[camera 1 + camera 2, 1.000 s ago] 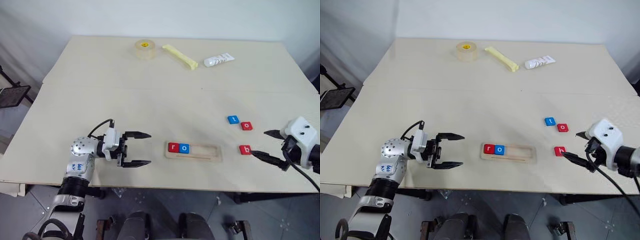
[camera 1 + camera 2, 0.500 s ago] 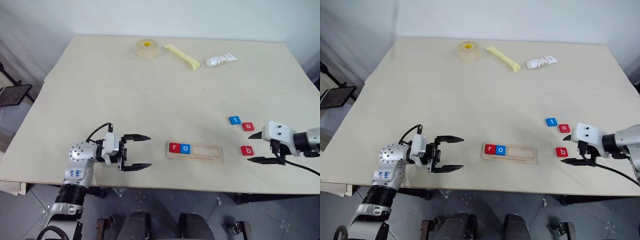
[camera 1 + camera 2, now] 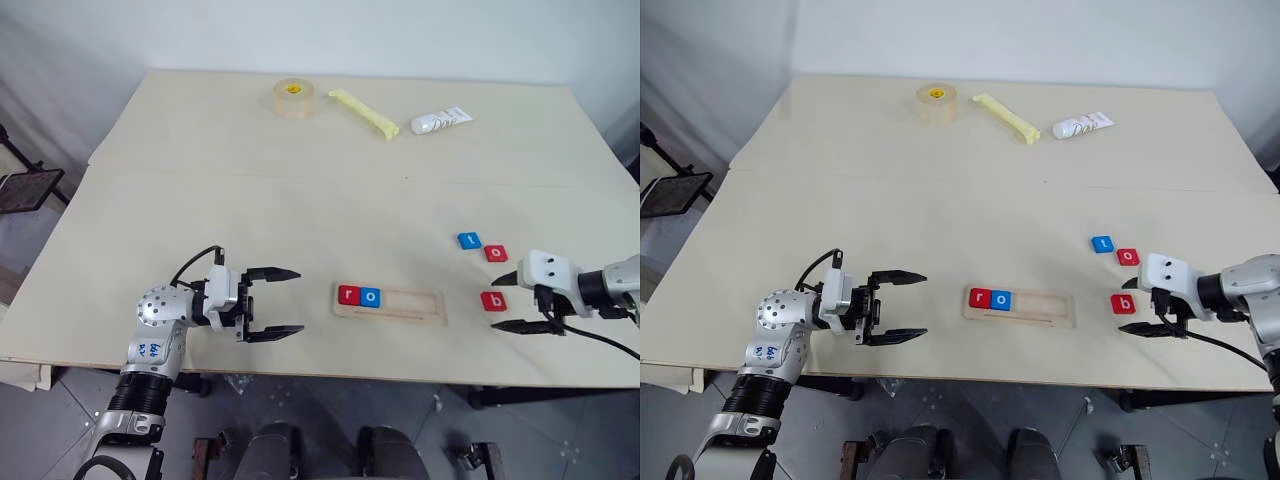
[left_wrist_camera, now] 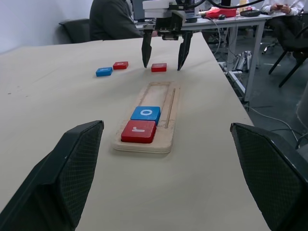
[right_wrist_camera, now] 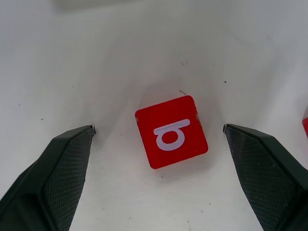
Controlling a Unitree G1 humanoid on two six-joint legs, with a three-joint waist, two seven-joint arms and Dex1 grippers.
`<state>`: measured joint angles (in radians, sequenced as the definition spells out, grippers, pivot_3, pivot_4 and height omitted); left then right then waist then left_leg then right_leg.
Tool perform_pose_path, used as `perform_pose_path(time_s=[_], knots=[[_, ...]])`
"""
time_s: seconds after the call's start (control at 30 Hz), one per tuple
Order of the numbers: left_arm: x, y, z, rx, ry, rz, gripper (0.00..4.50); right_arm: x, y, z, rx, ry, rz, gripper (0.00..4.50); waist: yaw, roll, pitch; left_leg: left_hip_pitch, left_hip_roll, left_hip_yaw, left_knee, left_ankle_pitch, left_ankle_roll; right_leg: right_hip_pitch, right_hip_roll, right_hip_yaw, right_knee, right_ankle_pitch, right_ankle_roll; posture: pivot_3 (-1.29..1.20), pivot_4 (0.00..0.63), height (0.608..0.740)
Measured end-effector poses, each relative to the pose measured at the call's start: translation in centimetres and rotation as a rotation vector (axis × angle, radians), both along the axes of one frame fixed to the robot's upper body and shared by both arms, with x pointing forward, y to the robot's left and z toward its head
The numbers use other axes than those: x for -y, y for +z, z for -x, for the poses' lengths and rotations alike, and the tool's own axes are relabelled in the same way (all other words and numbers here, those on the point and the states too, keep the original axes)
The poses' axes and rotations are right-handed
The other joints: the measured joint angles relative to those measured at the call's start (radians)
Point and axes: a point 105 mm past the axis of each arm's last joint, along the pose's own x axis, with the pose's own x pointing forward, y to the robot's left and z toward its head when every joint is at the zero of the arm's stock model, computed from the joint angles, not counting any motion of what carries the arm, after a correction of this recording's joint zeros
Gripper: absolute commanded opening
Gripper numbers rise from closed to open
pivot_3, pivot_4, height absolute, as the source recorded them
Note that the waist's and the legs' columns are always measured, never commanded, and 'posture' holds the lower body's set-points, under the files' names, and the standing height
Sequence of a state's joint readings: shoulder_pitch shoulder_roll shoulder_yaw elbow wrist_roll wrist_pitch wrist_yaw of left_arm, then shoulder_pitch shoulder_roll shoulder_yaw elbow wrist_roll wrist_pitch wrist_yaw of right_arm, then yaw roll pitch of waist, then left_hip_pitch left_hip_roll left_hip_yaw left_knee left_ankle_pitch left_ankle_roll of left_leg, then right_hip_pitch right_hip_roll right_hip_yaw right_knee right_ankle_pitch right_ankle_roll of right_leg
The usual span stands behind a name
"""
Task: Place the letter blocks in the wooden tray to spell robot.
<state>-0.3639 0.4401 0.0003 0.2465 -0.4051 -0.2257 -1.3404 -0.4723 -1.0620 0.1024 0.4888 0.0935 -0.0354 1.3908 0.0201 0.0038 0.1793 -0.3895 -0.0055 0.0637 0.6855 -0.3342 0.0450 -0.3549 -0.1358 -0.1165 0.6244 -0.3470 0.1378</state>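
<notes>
My right gripper's fingers stand low on either side of the red b block [image 3: 493, 301] [image 5: 172, 132] and closing would catch it, so my right gripper closes on the block next.
The wooden tray [image 3: 415, 303] lies near the table's front edge with a red r block [image 3: 348, 295] and a blue o block [image 3: 370, 296] in its left end. To its right a red b block [image 3: 493, 301] lies flat on the table. My right gripper [image 3: 495, 304] stands open around it, one finger on each side, not touching; the right wrist view shows the b block [image 5: 172, 131] centred between the fingers. A blue t block [image 3: 469, 240] and a red o block [image 3: 497, 253] lie just behind. My left gripper [image 3: 300, 300] is open and empty, left of the tray.
A tape roll [image 3: 291, 98], a yellow stick [image 3: 362, 112] and a white tube [image 3: 438, 121] lie along the table's far edge. In the left wrist view a seated person [image 4: 113, 19] and desks show beyond the table.
My right gripper has come down and turned inward from the right of the b block to straddle it. The left gripper and all the blocks kept their places.
</notes>
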Motion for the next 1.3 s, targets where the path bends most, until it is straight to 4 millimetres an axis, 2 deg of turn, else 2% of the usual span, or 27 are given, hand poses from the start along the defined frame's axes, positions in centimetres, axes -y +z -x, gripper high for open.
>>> perform_pose_path(time_s=[0.1,0.33,0.37,0.47,0.53,0.67,0.83,0.93,1.1,1.3], knots=[[0.0,0.0,0.0,-0.001,-0.003,-0.001,4.5,-0.1,0.0,-0.1,-0.006,-0.021,-0.006,3.91,0.0,0.0,0.0,0.0,0.0,0.0,0.0,0.0,0.0,0.0,0.0,0.0,0.0,0.0,0.0,0.0,0.15,0.74],[0.2,0.3,-0.2,0.012,-0.014,-0.001,4.5,-0.4,-0.1,-0.3,-0.001,-0.027,-0.013,1.61,-0.004,0.0,0.0,0.0,0.0,0.0,0.002,0.0,0.0,0.001,0.0,0.0,0.0,0.0,0.0,0.0,0.15,0.74],[0.3,0.4,-0.2,0.014,-0.016,-0.001,4.5,-0.4,0.0,-0.4,0.003,-0.029,-0.012,1.45,-0.004,0.0,0.0,0.0,0.0,0.0,0.002,0.0,0.0,0.001,0.0,0.0,0.0,0.0,0.0,0.0,0.15,0.74],[0.4,0.4,-0.3,0.01,-0.019,0.002,4.5,-0.4,0.3,-0.7,0.015,-0.061,-0.022,1.46,-0.005,0.0,0.0,0.0,0.0,0.0,0.002,0.0,0.0,0.001,0.0,0.0,0.0,0.0,0.0,0.0,0.15,0.74],[0.3,0.3,-0.6,0.002,-0.016,0.002,4.5,-0.7,1.2,-1.1,0.032,-0.107,-0.051,1.46,-0.005,0.0,0.0,0.0,0.0,0.0,0.002,0.0,0.0,0.001,0.0,0.0,0.0,0.0,0.0,0.0,0.15,0.74],[0.4,0.6,-0.9,0.017,-0.025,0.0,4.5,-2.3,4.0,-1.0,0.071,-0.159,-0.11,1.46,-0.002,0.001,0.0,-0.001,0.0,-0.001,0.002,0.0,0.0,0.0,0.0,0.0,0.0,0.0,0.0,0.0,0.15,0.74],[-0.1,-0.1,-1.1,-0.016,-0.03,-0.011,4.5,-5.2,6.3,0.6,0.054,-0.151,-0.131,1.46,0.004,0.0,0.0,-0.002,0.0,-0.002,0.002,0.0,0.0,0.0,0.0,0.0,0.001,0.0,0.0,0.0,0.15,0.74],[-0.1,0.0,-1.5,-0.009,-0.034,-0.014,4.5,-7.3,6.6,1.5,0.041,-0.107,-0.134,1.46,0.003,0.0,0.0,-0.002,-0.001,-0.002,0.002,0.0,0.0,0.0,-0.001,0.0,0.001,0.0,0.0,0.0,0.15,0.74],[0.3,0.5,-2.0,0.01,-0.045,-0.005,4.5,-10.7,5.9,1.7,0.003,-0.047,-0.151,1.46,0.001,0.0,0.0,-0.002,-0.001,-0.002,0.001,0.0,0.0,-0.001,0.0,0.0,0.001,0.0,0.0,0.0,0.15,0.74],[0.5,0.3,-1.9,0.007,-0.055,-0.006,4.5,-13.0,4.7,1.9,-0.041,0.028,-0.11,1.46,0.001,0.0,0.0,-0.002,-0.001,-0.003,0.001,0.0,0.0,-0.001,0.0,-0.001,0.001,0.0,0.0,0.0,0.15,0.74]])
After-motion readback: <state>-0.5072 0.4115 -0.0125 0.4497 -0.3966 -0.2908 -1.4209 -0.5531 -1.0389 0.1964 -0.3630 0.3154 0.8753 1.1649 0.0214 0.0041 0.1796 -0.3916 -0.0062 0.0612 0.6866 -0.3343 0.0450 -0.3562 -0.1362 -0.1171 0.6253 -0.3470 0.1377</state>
